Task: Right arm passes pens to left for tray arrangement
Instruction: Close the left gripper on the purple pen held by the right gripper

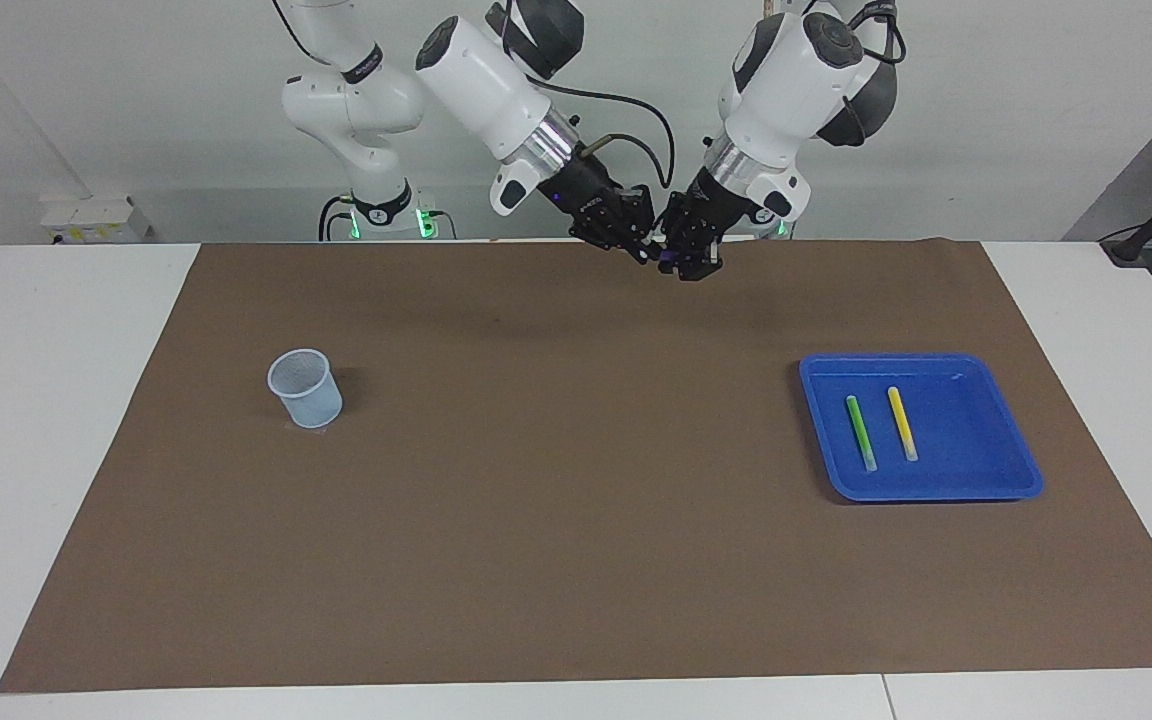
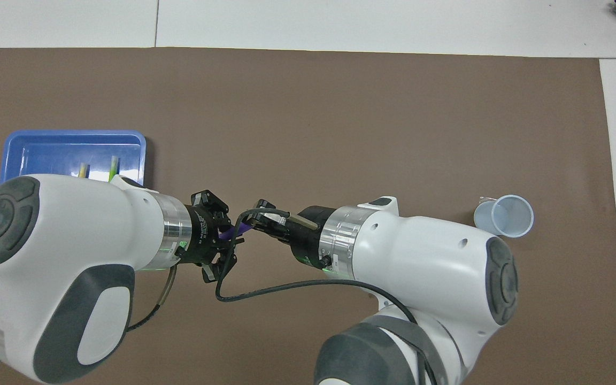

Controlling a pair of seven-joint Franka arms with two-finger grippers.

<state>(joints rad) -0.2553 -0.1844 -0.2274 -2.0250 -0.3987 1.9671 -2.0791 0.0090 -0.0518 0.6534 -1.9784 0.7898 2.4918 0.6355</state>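
Observation:
My left gripper grips the purple pen by its loose end [image 2: 225, 235] next, since my right gripper's fingers already cover one end of the pen.
My right gripper [image 1: 648, 250] and my left gripper [image 1: 681, 262] meet tip to tip in the air over the brown mat's edge nearest the robots. The purple pen [image 1: 669, 263] spans the small gap between them. In the overhead view the right gripper [image 2: 254, 222] is shut on one end of the purple pen [image 2: 231, 231]. The left gripper [image 2: 229, 235] has its fingers shut on the other end. The blue tray [image 1: 921, 358] lies toward the left arm's end of the table. It holds the green pen [image 1: 860, 432] and the yellow pen [image 1: 902, 423] side by side.
A small pale blue mesh cup [image 1: 306, 388] stands upright on the brown mat [image 1: 556, 520] toward the right arm's end. In the overhead view the left arm covers part of the tray [image 2: 72, 133]; the cup [image 2: 506, 215] shows beside the right arm.

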